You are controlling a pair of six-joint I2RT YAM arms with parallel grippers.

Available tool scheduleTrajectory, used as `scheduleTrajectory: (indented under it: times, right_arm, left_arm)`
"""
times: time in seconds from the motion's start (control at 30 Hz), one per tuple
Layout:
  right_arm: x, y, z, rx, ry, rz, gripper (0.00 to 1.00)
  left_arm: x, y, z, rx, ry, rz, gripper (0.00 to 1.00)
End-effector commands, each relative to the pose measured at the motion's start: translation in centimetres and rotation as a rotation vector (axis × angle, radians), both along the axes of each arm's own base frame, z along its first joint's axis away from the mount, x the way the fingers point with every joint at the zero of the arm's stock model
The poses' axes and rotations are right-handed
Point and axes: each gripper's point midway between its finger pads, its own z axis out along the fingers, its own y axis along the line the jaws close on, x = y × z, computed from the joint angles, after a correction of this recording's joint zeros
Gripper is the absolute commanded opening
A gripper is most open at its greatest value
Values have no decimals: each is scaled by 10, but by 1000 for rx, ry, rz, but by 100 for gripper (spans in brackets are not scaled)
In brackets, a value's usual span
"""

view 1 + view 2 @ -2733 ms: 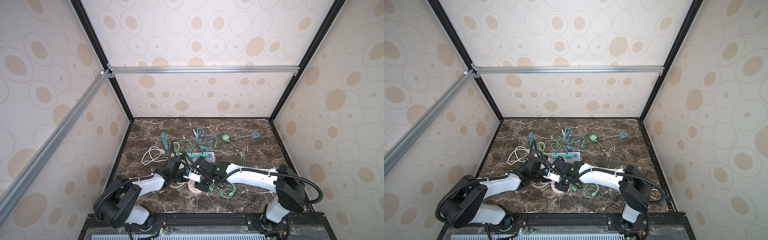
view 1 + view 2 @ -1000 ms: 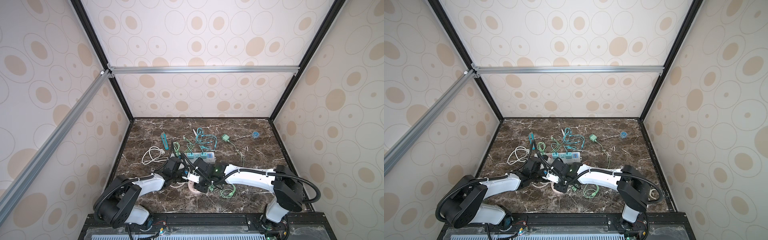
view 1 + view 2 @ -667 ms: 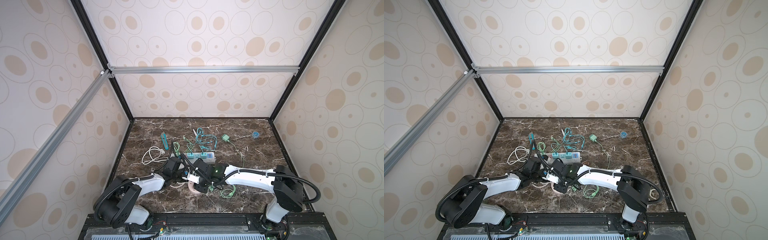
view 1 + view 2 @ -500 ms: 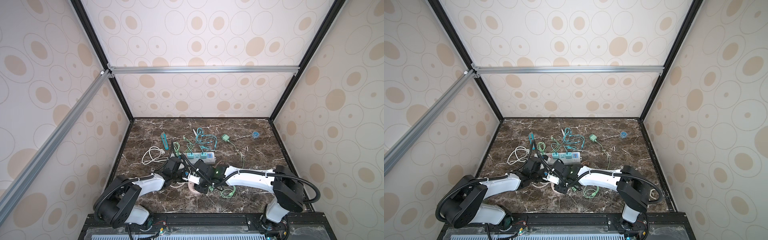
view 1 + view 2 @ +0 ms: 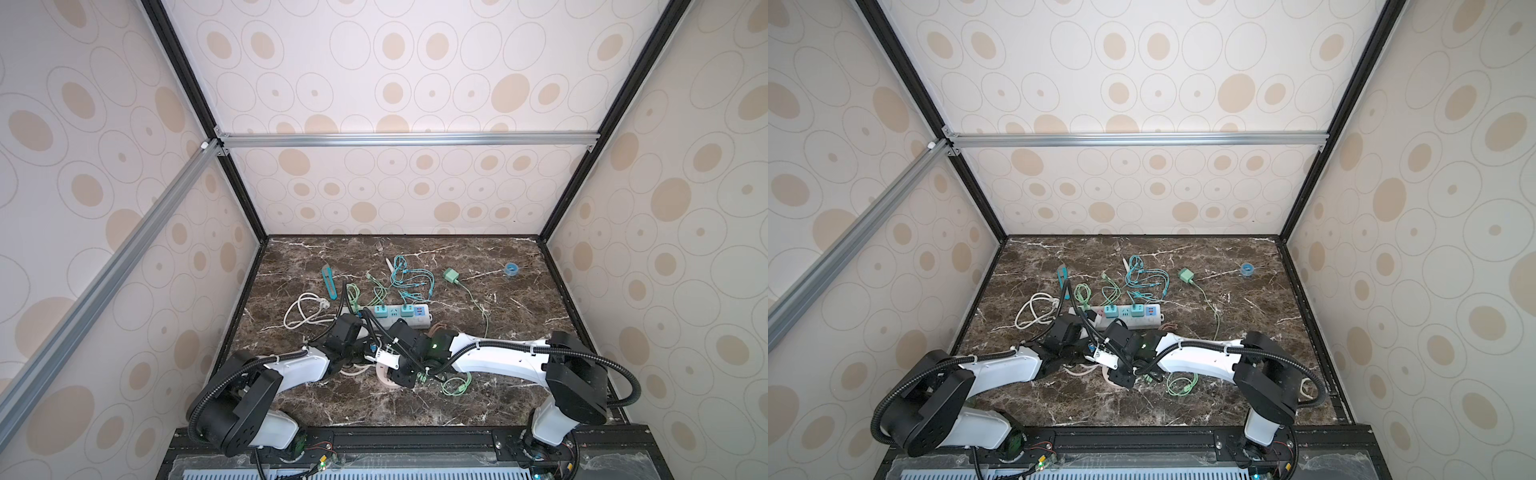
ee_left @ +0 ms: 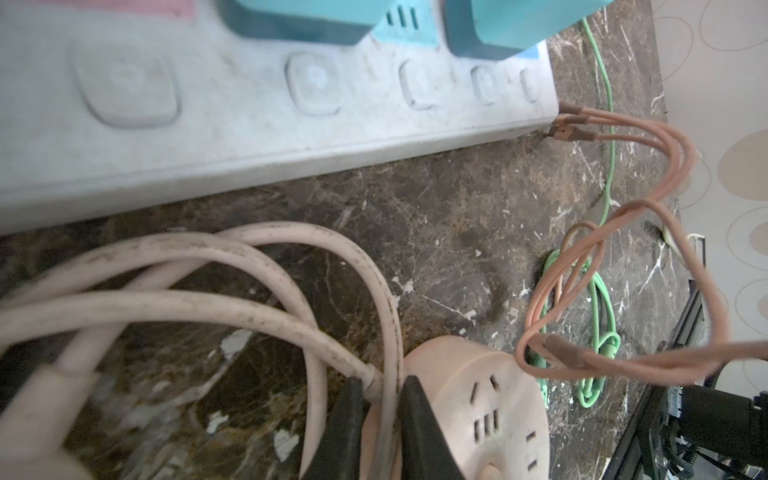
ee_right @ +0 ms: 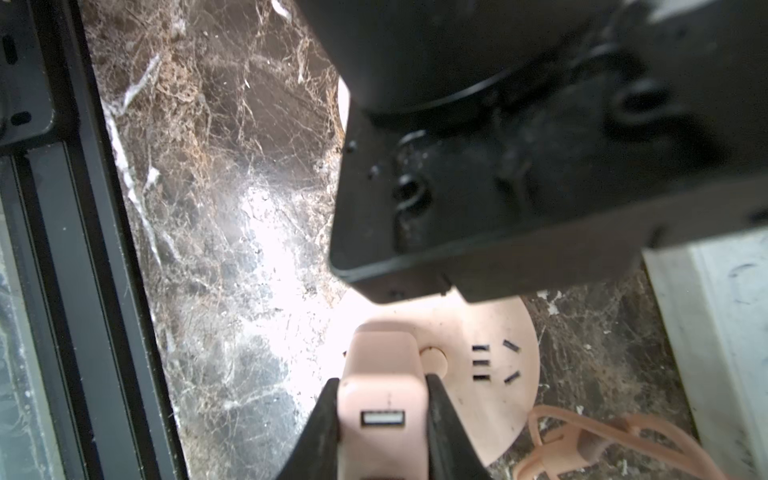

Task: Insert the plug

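Observation:
My right gripper releases the plug next, since the pink plug's base sits flat against the round socket's face, covering the slots beside its button.
A round pink socket lies on the marble near the front, seen in both top views. My right gripper is shut on a pink plug with a USB port, standing on the socket's face beside its button; its prongs are hidden. My left gripper is shut on the socket's pink cord right where it leaves the socket. The left gripper's black body hangs over the right wrist view. In a top view both grippers meet over the socket, left, right.
A white power strip with two teal chargers lies just behind the grippers. Green cables, brown-pink cables, a white cord coil, teal cables, a green charger and a blue roll lie around. The black front rail is close.
The right arm has sunk a little with the plug. The left arm has stayed put. Both grips are unchanged.

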Motion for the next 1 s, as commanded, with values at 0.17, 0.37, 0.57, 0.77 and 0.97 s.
scheduleTrajectory:
  times: [0.17, 0.37, 0.57, 0.77, 0.97]
  right_arm:
    - [-21, -37, -65, -248, 83, 7, 0]
    - [-26, -46, -80, -272, 93, -2, 0]
    - [-25, -46, -79, -263, 85, -10, 0]
    - [-19, -33, -58, -198, 58, -18, 3]
    - [-11, -14, -28, -105, 30, -29, 14]
  left_arm:
    - [-3, 4, 0, 24, -13, -5, 18]
    - [-4, 6, 0, 29, -17, 2, 18]
    - [-2, 7, 3, 33, -26, 8, 18]
    - [1, 7, 12, 36, -46, 7, 18]
    - [6, 6, 29, 13, -80, 10, 21]
